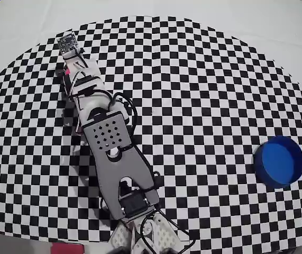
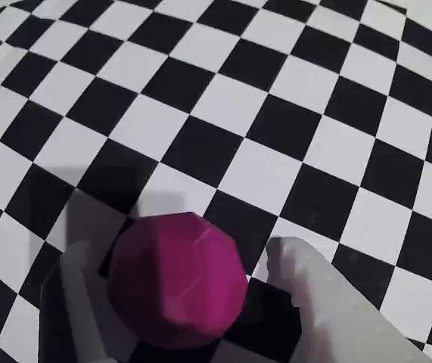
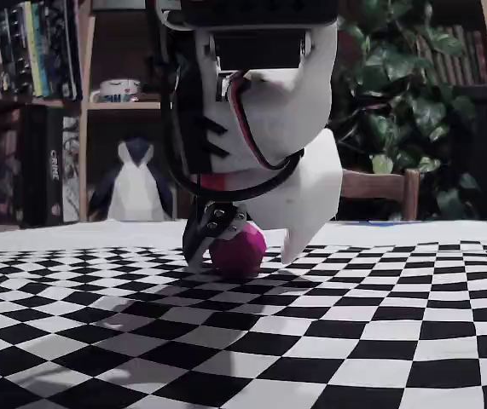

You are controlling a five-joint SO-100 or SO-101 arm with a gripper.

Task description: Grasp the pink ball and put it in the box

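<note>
The pink ball needs to go in the blue round box [image 1: 279,161], so my gripper needs to grab the ball by its faceted sides next.
The pink ball [image 2: 178,280] is a faceted magenta sphere resting on the checkered mat, and it sits between my two fingers. My gripper [image 2: 184,255] is open around it: the left finger lies close against the ball, while a dark gap separates it from the white right finger [image 2: 306,280]. The fixed view shows the ball [image 3: 237,250] on the mat between the dark finger and the white one of the gripper [image 3: 241,256]. From overhead only a pink sliver [image 1: 66,71] shows beside the gripper [image 1: 69,67]. The blue round box [image 1: 279,161] stands far right.
The arm [image 1: 111,143] stretches from the bottom edge toward the upper left over the black-and-white checkered mat [image 1: 193,79]. White cloth borders the mat. A bookshelf, a penguin toy [image 3: 136,183], a chair and a plant stand behind the table.
</note>
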